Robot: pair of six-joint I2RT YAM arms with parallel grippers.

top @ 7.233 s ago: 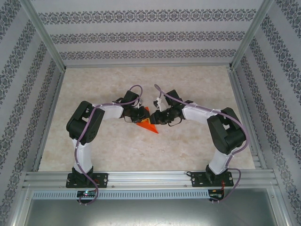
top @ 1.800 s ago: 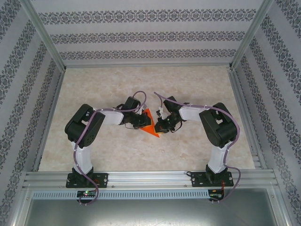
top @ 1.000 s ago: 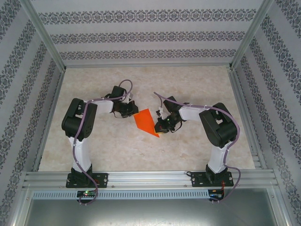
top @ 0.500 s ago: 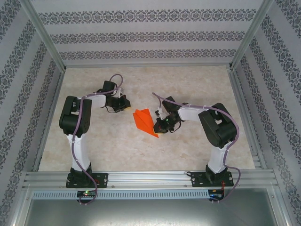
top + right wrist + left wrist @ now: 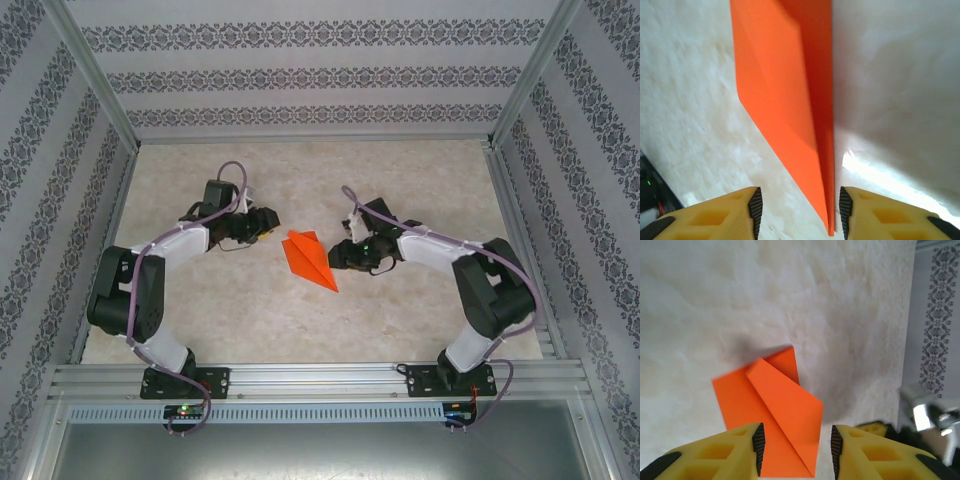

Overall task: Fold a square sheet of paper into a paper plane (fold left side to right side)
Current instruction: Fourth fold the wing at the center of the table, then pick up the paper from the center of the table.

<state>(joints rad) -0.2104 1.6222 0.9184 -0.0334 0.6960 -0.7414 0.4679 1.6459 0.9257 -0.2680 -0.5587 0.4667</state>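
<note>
My left gripper grabs the paper plane (image 5: 308,258) by the side edge nearest it next, to lift it off the table, leaving the paper plane's opposite edge free for my right gripper.
The paper plane (image 5: 308,258), a bright orange sheet folded into a narrow dart, lies flat on the table with its tip pointing to the near right. My left gripper (image 5: 262,226) stands open a short way to its left, apart from it. In the left wrist view the paper plane (image 5: 775,410) lies just beyond the open gripper (image 5: 795,447), a folded flap on top. My right gripper (image 5: 340,255) is open close to the dart's right edge. The right wrist view has the paper plane (image 5: 785,100) tapering down between the spread fingers of the gripper (image 5: 798,210), untouched by either pad.
The marbled tabletop (image 5: 400,320) is bounded by aluminium rails (image 5: 320,378) in front and patterned walls (image 5: 320,80) on the other three sides. Part of the right arm (image 5: 925,412) shows at the right edge of the left wrist view.
Both grippers have opened and let go of the paper. The left arm has swung back to the left, the right gripper has drawn off slightly, and the paper now lies flat.
</note>
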